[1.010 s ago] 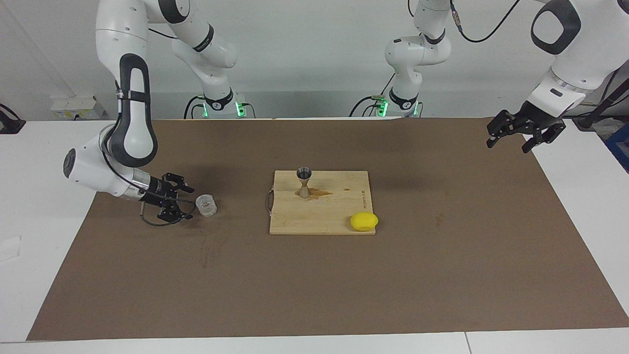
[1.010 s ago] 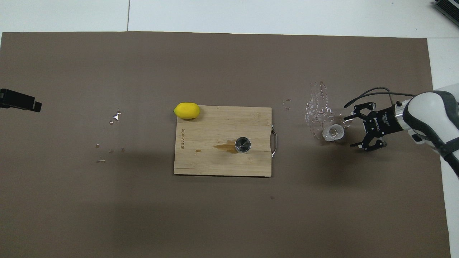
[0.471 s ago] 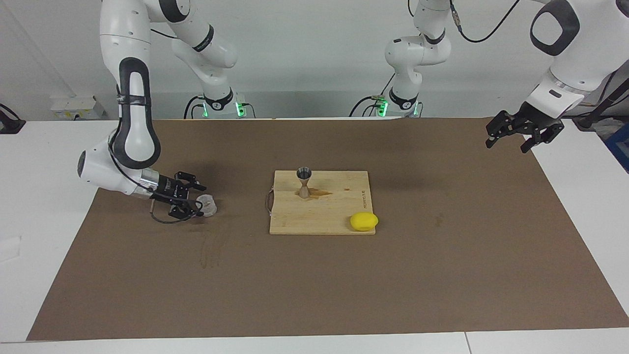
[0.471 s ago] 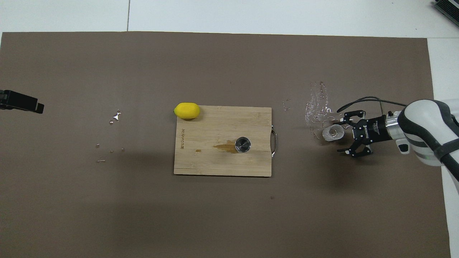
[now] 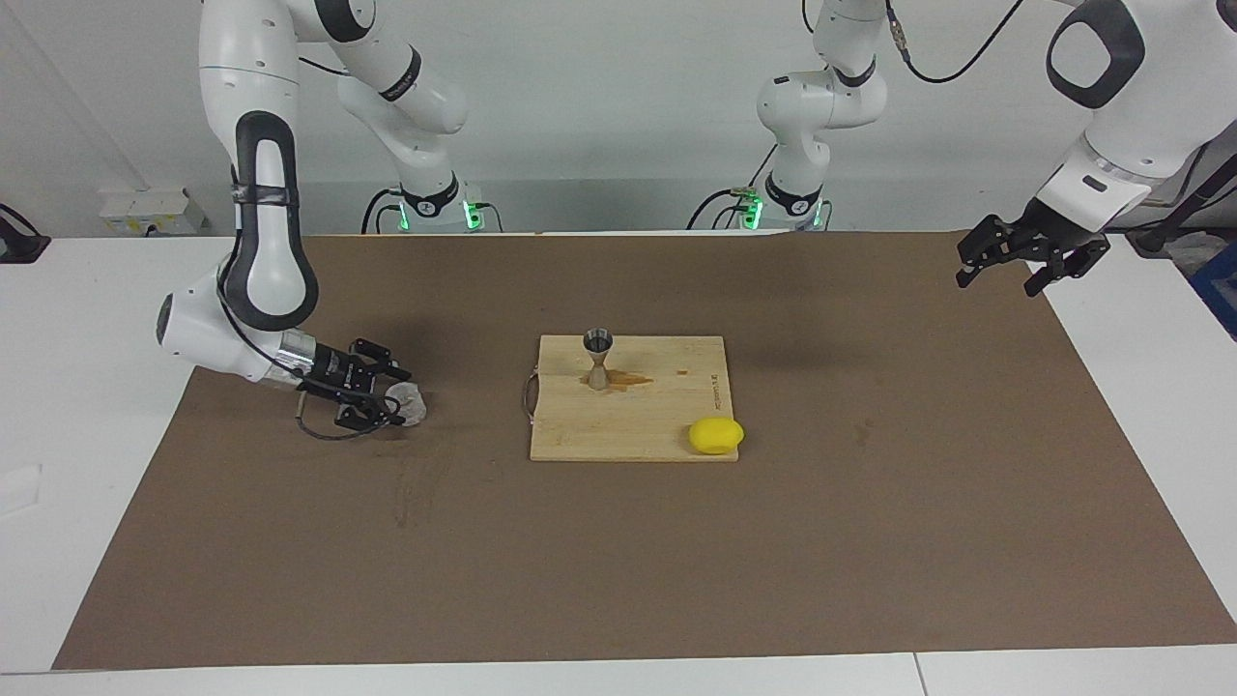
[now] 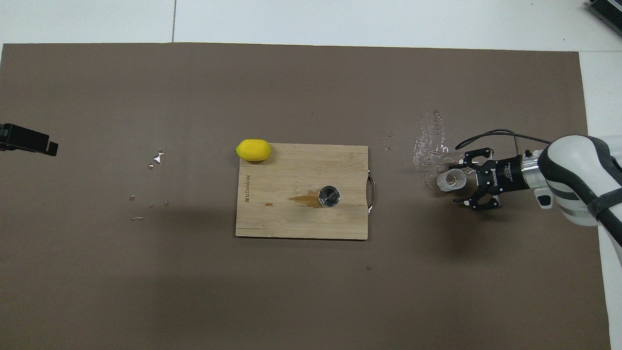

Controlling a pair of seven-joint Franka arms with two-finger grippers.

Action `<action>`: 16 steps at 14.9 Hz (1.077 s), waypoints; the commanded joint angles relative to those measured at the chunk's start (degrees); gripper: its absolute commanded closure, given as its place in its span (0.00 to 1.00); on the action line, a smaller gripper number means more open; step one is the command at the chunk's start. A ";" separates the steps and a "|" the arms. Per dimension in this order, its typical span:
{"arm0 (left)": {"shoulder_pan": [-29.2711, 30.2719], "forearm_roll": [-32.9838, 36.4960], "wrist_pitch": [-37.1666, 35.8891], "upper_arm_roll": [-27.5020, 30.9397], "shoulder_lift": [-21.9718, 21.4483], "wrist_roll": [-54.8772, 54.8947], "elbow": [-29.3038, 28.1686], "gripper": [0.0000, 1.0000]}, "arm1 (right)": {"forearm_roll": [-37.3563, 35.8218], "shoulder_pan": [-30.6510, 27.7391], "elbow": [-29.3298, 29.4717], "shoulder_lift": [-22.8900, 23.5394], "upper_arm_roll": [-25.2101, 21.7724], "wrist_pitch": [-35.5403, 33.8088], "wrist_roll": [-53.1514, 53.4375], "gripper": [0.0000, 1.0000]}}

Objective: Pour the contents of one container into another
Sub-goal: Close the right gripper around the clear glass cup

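Note:
I should grab the clear cup around its side (image 6: 451, 180) with my right gripper to pour into the metal jigger (image 6: 329, 196).
The clear cup (image 5: 411, 403) (image 6: 451, 180) stands on the brown mat toward the right arm's end of the table. My right gripper (image 5: 394, 396) (image 6: 459, 183) lies low and level with a finger on each side of the cup, open, with a little gap showing at one finger. The metal jigger (image 5: 598, 358) (image 6: 329, 196) stands upright on the wooden board (image 5: 667, 416) (image 6: 291, 165) beside a brown stain. My left gripper (image 5: 1005, 275) (image 6: 26, 139) waits open in the air over the mat's edge at the left arm's end.
A yellow lemon (image 5: 716, 435) (image 6: 253, 149) lies at the board's corner farthest from the robots. Spilled drops glisten on the mat (image 6: 430, 146) around the cup, and smaller ones toward the left arm's end (image 6: 156, 158).
My right gripper has slid forward so the cup now sits between its fingers, and the fingers have drawn closer together. The left gripper has shifted slightly sideways.

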 commanded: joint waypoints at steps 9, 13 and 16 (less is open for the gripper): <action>-1.93 2.32 -2.63 0.37 -2.74 -5.14 -1.51 0.00 | 3.44 2.73 -2.08 -7.17 0.25 0.48 1.54 1.00; -1.76 2.32 -2.54 0.28 -3.01 -5.14 -1.51 0.00 | 2.13 8.70 -0.77 -11.05 0.08 1.27 8.73 1.00; -1.49 2.32 -3.15 0.54 -2.92 -5.14 -1.34 0.00 | -3.93 13.36 0.46 -12.46 0.16 3.89 14.97 1.00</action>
